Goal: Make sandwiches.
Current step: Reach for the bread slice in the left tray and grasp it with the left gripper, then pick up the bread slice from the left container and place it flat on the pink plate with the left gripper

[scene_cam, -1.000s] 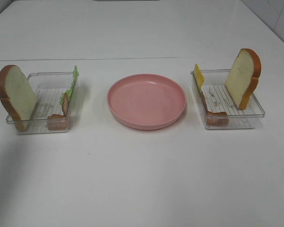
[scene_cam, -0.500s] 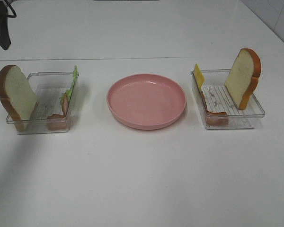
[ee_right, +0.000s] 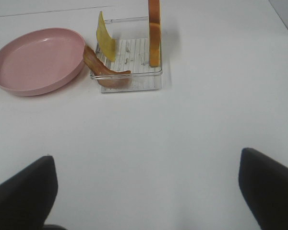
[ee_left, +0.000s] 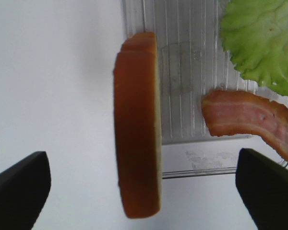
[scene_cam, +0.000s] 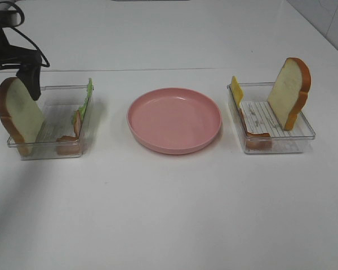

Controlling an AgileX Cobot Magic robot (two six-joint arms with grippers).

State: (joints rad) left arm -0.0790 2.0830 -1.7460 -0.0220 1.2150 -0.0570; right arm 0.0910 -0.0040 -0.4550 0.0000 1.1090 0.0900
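My left gripper is too high to close on the bread slice yet and should go lower first. Its fingers reach only the top crust [scene_cam: 12,80], above the slice's middle [scene_cam: 22,116].
The sandwich parts lie apart. A bread slice [scene_cam: 18,112] stands upright at the left end of the left clear tray [scene_cam: 56,90], with green lettuce [scene_cam: 89,94] and a bacon strip [scene_cam: 73,130] at its right end. My left gripper [ee_left: 141,191] is open directly above this slice [ee_left: 137,124], one finger on each side, and its dark finger [scene_cam: 31,83] shows just in front of the slice's upper edge. The right tray [scene_cam: 281,143] holds yellow cheese [scene_cam: 236,90], bacon [scene_cam: 249,125] and a second upright bread slice [scene_cam: 290,93]. My right gripper [ee_right: 146,191] is open over bare table, well short of that tray [ee_right: 134,82].
A pink plate [scene_cam: 174,120] with nothing on it sits between the two trays. The white table's far section begins at a seam behind the trays. The left arm's cable [scene_cam: 28,42] hangs at the top left.
The left arm has come into the exterior view from the top left and lowered to the left bread slice. Nothing on the table has moved.
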